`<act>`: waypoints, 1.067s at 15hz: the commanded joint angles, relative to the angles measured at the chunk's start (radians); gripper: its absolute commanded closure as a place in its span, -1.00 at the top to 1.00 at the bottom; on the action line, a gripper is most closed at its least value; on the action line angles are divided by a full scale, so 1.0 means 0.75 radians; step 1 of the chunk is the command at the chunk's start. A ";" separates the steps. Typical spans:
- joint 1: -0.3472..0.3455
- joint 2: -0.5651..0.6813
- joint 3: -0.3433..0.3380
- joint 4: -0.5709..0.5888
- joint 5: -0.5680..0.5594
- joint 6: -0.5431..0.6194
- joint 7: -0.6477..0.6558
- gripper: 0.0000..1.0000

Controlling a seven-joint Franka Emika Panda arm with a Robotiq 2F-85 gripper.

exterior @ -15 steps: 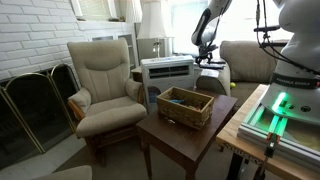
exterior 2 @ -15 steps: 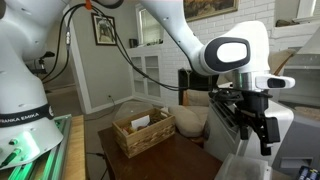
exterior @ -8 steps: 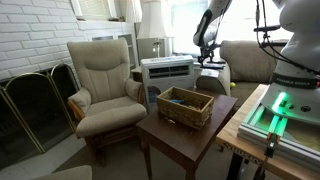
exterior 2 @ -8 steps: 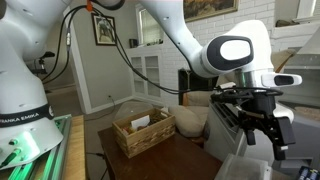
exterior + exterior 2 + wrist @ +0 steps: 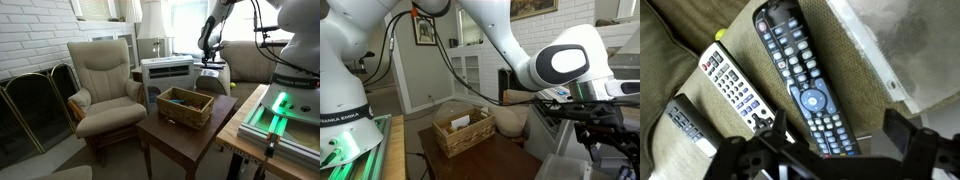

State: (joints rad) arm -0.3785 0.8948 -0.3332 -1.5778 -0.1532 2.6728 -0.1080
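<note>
My gripper needs to turn and lower about 4 cm first and then close on the remote, because the long black remote's lower end lies at an angle to my fingers on the cushion.
In the wrist view my gripper is open and hangs over a long black remote lying on an olive cushion. Its lower end lies between my two dark fingers, and nothing is held. A silver remote lies beside it, and a small black remote is further left. In both exterior views the gripper points down over the sofa arm behind the table.
A wicker basket stands on a dark wooden table. A beige armchair, a white unit and a fireplace screen lie beyond. A clear plastic sleeve lies on the cushion.
The arm has swung sideways and lower toward the sofa arm; the gripper moved right in the exterior views. The jaws stayed open.
</note>
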 commanded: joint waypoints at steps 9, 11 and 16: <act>-0.287 0.133 0.317 0.207 0.017 -0.011 -0.570 1.00; -0.282 0.142 0.299 0.230 0.005 -0.055 -0.561 1.00; -0.248 0.131 0.230 0.231 -0.025 -0.025 -0.514 1.00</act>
State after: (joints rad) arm -0.5719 0.9755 -0.1396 -1.4425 -0.1520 2.6559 -0.4976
